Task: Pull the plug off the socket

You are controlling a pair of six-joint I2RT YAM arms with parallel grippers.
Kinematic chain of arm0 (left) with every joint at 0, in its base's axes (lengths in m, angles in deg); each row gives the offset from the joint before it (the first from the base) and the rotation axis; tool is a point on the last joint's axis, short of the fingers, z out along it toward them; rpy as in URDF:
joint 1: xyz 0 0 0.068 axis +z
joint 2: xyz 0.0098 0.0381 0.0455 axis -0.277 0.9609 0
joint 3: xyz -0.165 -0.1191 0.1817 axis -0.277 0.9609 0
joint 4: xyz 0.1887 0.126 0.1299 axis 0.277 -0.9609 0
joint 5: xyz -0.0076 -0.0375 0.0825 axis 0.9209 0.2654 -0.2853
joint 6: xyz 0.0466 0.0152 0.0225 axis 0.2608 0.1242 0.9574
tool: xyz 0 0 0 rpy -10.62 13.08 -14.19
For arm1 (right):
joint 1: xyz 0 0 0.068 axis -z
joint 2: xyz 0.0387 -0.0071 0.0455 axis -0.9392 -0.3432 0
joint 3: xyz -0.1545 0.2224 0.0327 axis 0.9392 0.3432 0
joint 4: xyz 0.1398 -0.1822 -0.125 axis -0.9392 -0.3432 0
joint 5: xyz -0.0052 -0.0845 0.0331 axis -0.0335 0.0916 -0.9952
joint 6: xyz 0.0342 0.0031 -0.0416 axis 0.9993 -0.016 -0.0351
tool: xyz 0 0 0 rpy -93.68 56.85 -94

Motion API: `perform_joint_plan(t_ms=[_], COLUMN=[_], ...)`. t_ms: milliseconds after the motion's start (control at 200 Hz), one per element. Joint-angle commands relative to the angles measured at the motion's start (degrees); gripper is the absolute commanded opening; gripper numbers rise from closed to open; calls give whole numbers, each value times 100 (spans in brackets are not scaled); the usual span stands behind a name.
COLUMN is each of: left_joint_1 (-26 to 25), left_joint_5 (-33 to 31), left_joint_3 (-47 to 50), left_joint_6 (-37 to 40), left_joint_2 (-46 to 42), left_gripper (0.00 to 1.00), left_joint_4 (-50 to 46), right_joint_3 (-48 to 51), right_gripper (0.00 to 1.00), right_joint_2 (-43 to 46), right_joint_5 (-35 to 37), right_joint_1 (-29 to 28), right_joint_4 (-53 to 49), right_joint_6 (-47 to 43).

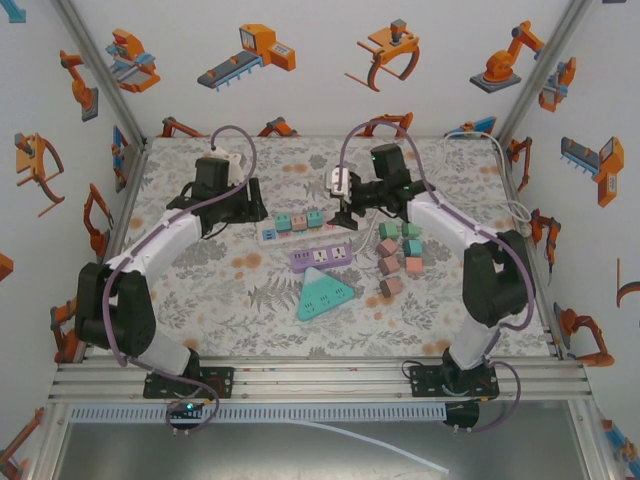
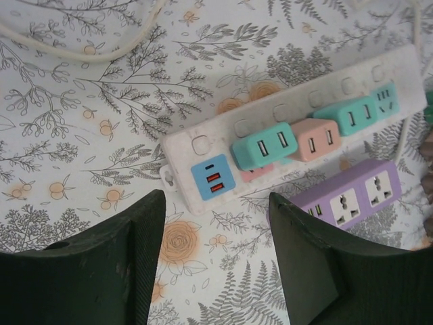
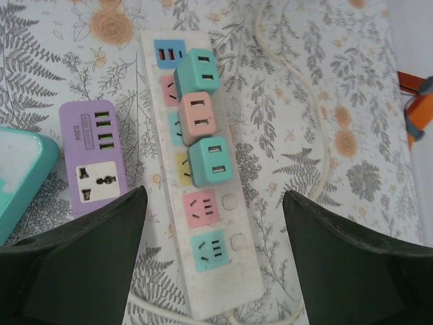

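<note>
Next, my right gripper grabs opposite sides of the teal plug nearest the power strip's cable end [image 3: 210,162], across the strip, to pull it, leaving the pink plug [image 3: 198,115] free.
The socket is a white power strip [image 3: 230,271] with coloured outlets, lying on the floral table mat. Three USB plugs sit in it side by side: a teal plug [image 3: 201,68], a pink plug [image 3: 198,115] and a second teal plug [image 3: 213,159]. My right gripper [image 3: 213,196] hovers open above the strip's cable end, its fingers either side of the strip, holding nothing. My left gripper [image 2: 216,200] stands open just short of the strip's blue USB end [image 2: 213,177], with bare mat between its fingers. In the top view both grippers flank the strip [image 1: 300,222].
A purple power strip [image 1: 322,257] lies just in front of the white one, then a teal triangular socket [image 1: 322,293]. Several small pink and teal adapter cubes [image 1: 400,255] are scattered at the right. The strip's white cable [image 3: 308,101] loops over the mat.
</note>
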Motion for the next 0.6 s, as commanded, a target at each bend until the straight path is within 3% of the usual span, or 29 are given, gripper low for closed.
perform_joint_plan(t_ms=[0,361,591], left_joint_1=[37,78,78], left_joint_5=[-180,192,312], left_joint_3=[-227,-208,-261], left_joint_6=[-357,-445,-453], left_joint_2=[272,967,1303], left_gripper=[59,53,47], left_joint_4=[-2,157,106], right_joint_3=[-449,-1295,-1649], right_gripper=[73,70,51], right_joint_2=[-378,-1504,-1978], right_joint_5=[184,353,225], right_joint_1=[-156,-297,-340], right_joint_4=[-753,-1099,-1357], right_joint_6=[-690,-822,-848])
